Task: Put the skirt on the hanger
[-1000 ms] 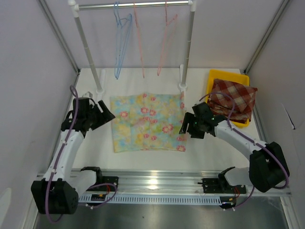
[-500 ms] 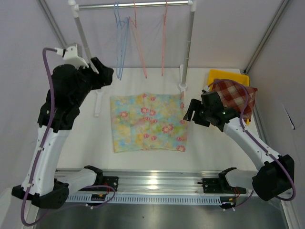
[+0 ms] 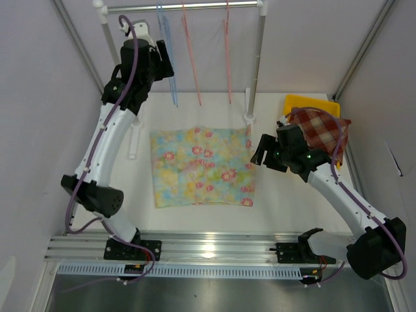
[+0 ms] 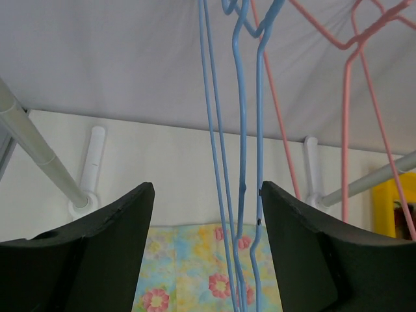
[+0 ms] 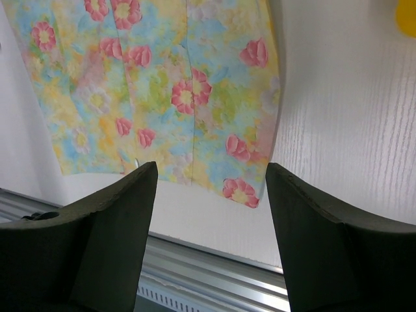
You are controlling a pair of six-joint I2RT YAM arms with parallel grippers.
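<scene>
My left gripper, still short, would miss the blue wires if it closed now. It should move about 5 cm outward first, then close on the nearest blue hanger.
The floral skirt [image 3: 201,166] lies flat on the white table, also seen as the skirt [image 5: 162,84] under the right wrist and the skirt [image 4: 195,260] far below the left wrist. Blue hangers [image 3: 170,78] and pink hangers [image 3: 192,65] hang from the rail [image 3: 182,6]. My left gripper [image 3: 161,62] is raised to the rail, open, with the blue hanger wires [image 4: 242,162] still beyond its fingertips, the rightmost wire nearly in line with the right finger. My right gripper [image 3: 259,159] hovers open over the skirt's right edge, holding nothing.
A yellow bin [image 3: 305,103] at the back right holds a red plaid cloth [image 3: 322,130]. The rack's posts [image 3: 258,65] and feet stand behind the skirt. A pink hanger [image 4: 348,97] hangs right of the blue ones. The metal rail edge [image 5: 214,260] runs along the table's front.
My left arm has lifted from the table left of the skirt up to the rail, bringing its open fingers close to the blue hangers. The hangers have swung. The right arm rose slightly.
</scene>
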